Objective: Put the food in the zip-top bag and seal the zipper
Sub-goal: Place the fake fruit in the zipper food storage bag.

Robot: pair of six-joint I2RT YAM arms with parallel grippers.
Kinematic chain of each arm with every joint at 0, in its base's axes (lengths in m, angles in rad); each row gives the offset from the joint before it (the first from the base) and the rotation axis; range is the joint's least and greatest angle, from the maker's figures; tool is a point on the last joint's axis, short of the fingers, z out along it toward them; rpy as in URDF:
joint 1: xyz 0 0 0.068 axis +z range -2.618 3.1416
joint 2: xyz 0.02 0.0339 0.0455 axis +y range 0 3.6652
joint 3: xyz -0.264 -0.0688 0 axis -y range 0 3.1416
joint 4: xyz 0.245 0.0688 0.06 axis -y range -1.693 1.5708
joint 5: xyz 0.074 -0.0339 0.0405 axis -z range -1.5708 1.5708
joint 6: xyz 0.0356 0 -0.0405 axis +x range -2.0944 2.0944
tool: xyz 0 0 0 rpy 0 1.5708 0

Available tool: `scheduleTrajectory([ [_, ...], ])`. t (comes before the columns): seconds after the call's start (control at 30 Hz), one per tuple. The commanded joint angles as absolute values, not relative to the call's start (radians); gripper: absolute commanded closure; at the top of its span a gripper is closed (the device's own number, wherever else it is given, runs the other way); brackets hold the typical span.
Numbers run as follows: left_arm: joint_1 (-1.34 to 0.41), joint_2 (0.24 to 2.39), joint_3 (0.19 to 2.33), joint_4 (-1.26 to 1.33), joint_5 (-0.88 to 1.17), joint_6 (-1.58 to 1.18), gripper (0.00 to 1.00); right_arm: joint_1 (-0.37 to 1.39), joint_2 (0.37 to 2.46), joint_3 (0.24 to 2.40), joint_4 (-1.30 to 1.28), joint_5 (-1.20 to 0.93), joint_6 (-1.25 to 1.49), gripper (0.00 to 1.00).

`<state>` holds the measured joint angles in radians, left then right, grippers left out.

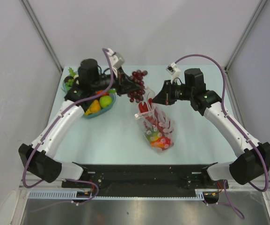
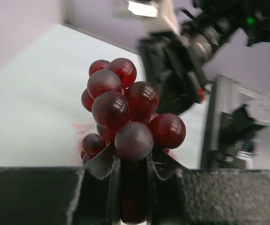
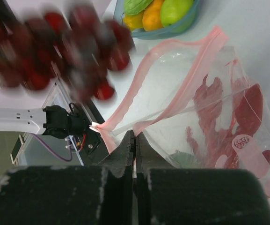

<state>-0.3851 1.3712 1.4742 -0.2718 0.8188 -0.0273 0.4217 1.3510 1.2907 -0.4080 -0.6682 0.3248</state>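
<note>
My left gripper holds the grapes beside the bag's opening, outside the bag's pink strip, and they would miss the bag if I opened now. It needs to first lower them about 7 cm and move them about 5 cm to the right, to the bag's opening.
My left gripper is shut on a bunch of dark purple-red grapes and holds it in the air just left of the bag's mouth; the grapes fill the left wrist view. The clear zip-top bag lies mid-table with several red, orange and green pieces inside. My right gripper is shut on the bag's pink zipper strip and holds the mouth lifted open. The grapes show blurred at upper left in the right wrist view.
A blue-green oval tray with orange, yellow and green fruit stands at the back left under the left arm; it also shows in the right wrist view. A green leafy top sticks up from in it. A black rail runs along the near edge.
</note>
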Motion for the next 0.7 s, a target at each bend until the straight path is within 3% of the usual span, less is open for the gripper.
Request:
scheduleTrajectory([
  [0.0,-0.508,1.367,1.309,0.050,0.796,-0.310,1.00,0.416,1.310,1.309,-0.350,-0.696,0.344,1.00],
  [0.13,-0.569,1.404,1.220,0.054,0.772,-0.341,0.92,0.400,1.289,1.296,-0.351,-0.699,0.350,1.00],
  [0.17,-0.581,1.411,1.210,0.031,0.749,-0.301,0.73,0.397,1.286,1.295,-0.353,-0.701,0.350,1.00],
  [0.23,-0.578,1.417,1.203,-0.041,0.720,-0.273,0.47,0.388,1.273,1.292,-0.353,-0.709,0.351,1.00],
  [0.27,-0.578,1.414,1.207,-0.061,0.710,-0.224,0.28,0.388,1.270,1.290,-0.354,-0.712,0.348,1.00],
  [0.37,-0.574,1.393,1.250,-0.164,0.678,-0.137,0.04,0.387,1.261,1.282,-0.354,-0.713,0.336,1.00],
  [0.5,-0.505,1.353,1.293,-0.265,0.685,-0.124,0.00,0.384,1.250,1.279,-0.348,-0.721,0.327,1.00],
  [0.67,-0.312,1.316,1.316,-0.388,0.695,-0.036,0.05,0.380,1.232,1.266,-0.348,-0.729,0.321,1.00],
])
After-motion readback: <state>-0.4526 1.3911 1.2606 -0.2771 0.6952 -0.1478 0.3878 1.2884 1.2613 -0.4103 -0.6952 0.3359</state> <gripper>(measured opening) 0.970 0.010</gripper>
